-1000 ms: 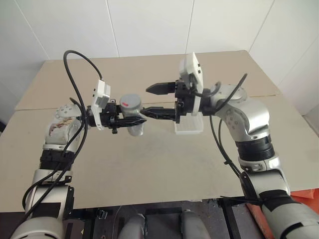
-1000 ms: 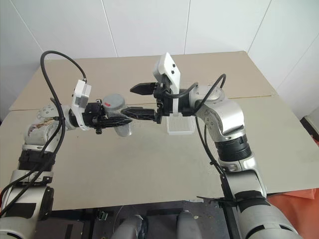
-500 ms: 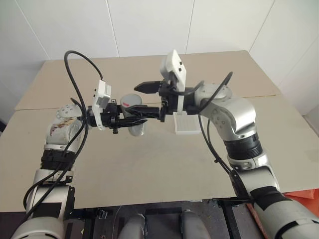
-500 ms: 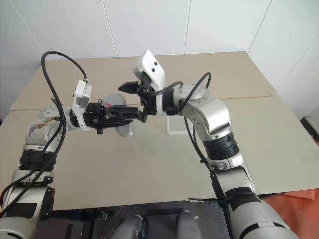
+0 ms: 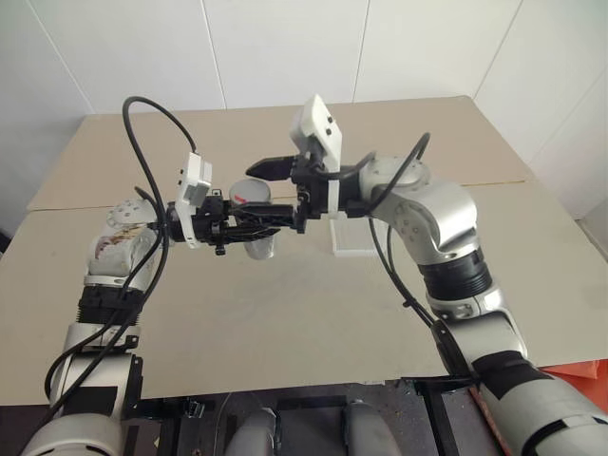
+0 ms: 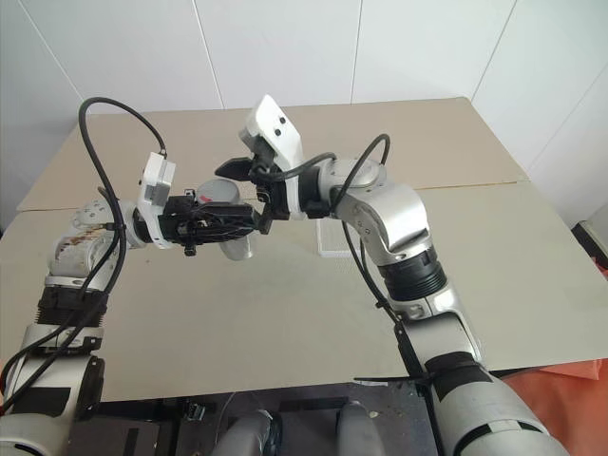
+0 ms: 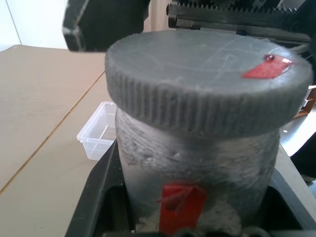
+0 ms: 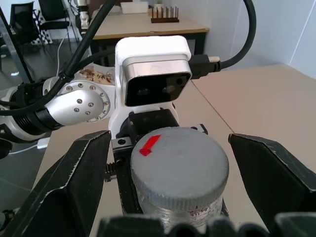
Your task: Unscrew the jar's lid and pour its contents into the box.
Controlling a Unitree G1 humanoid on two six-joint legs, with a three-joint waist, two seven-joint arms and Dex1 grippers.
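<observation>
My right gripper's fingers stand beside the lid's rim, so it is time to close them on the grey ribbed lid (image 5: 252, 193) (image 8: 180, 168). Closing now would catch it.
My left gripper (image 5: 249, 226) is shut on the jar (image 7: 197, 163) and holds it upright above the table. The jar's frosted side bears a red stripe. Its grey ribbed lid (image 8: 180, 168) is screwed on, with a red tape mark on top. My right gripper (image 5: 255, 198) is open, one finger (image 8: 64, 187) on each side of the lid, apart from it. The contents are hidden inside the jar. The box (image 5: 356, 237), a small translucent tray, lies on the table behind my right wrist.
The tan table (image 5: 285, 323) is made of two boards with a seam across it. White walls stand behind it. A black cable (image 5: 142, 142) loops up from my left wrist.
My right gripper has moved left, still open, from beside the jar until its fingers stand on both sides of the lid. The left gripper and the jar have kept still.
</observation>
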